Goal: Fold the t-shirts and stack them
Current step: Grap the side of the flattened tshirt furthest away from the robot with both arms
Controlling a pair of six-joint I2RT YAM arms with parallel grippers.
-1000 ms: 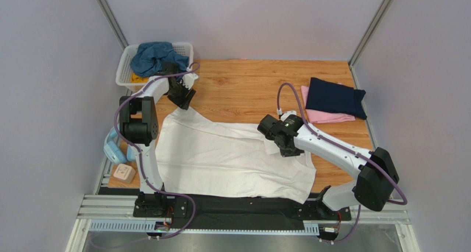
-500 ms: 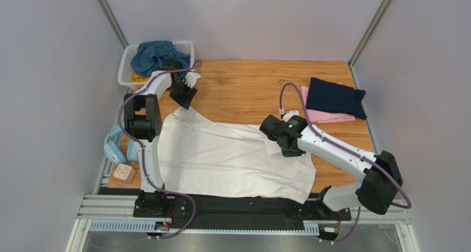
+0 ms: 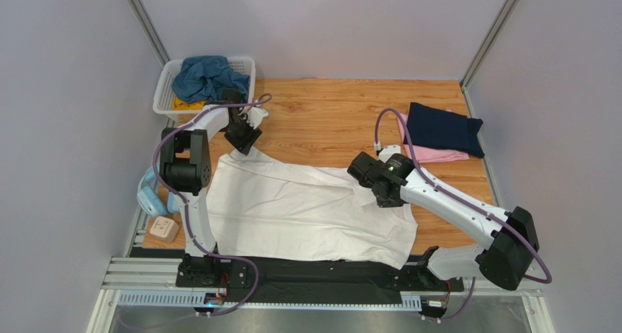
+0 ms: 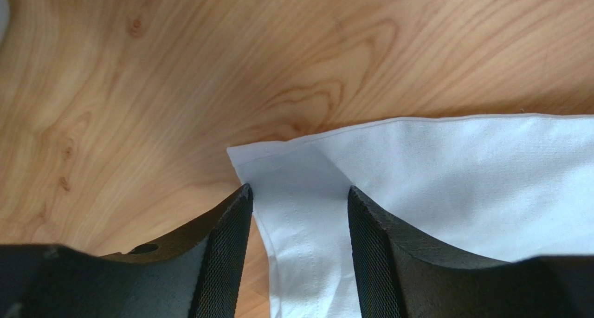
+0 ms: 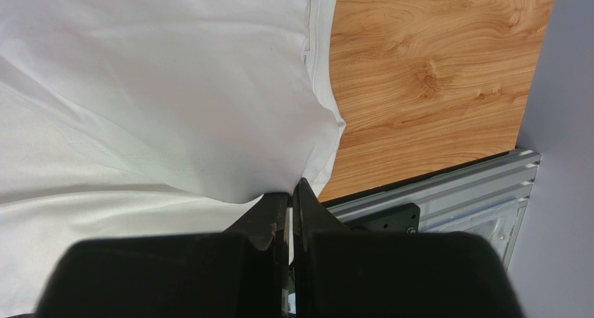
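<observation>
The left gripper will next grab the white t-shirt's far hemmed corner (image 3: 241, 155) (image 4: 291, 176), so that both grippers can lift the far edge of the t-shirt and fold it.
A large white t-shirt (image 3: 306, 213) lies spread across the wooden table (image 3: 328, 118). My left gripper (image 3: 243, 137) is over its far left corner. In the left wrist view that gripper (image 4: 298, 193) is open, its fingers (image 4: 223, 248) straddling the hemmed corner of the white t-shirt (image 4: 446, 179) without pinching it. My right gripper (image 3: 382, 196) is shut on a fold at the shirt's right side. In the right wrist view the cloth (image 5: 174, 88) rises into the closed right gripper (image 5: 291, 189). A folded navy t-shirt (image 3: 442, 129) lies on a folded pink t-shirt (image 3: 432, 156) at the far right.
A white slatted basket (image 3: 166, 85) at the far left corner holds a crumpled teal-blue t-shirt (image 3: 208, 74) and a bit of yellow cloth (image 3: 182, 103). Light-blue headphones (image 3: 151, 198) and a small beige box (image 3: 164, 229) sit at the table's left edge. Grey walls enclose the table.
My left gripper has come down from beside the basket onto the shirt's far left corner. My right gripper has shifted slightly right, still holding the cloth.
</observation>
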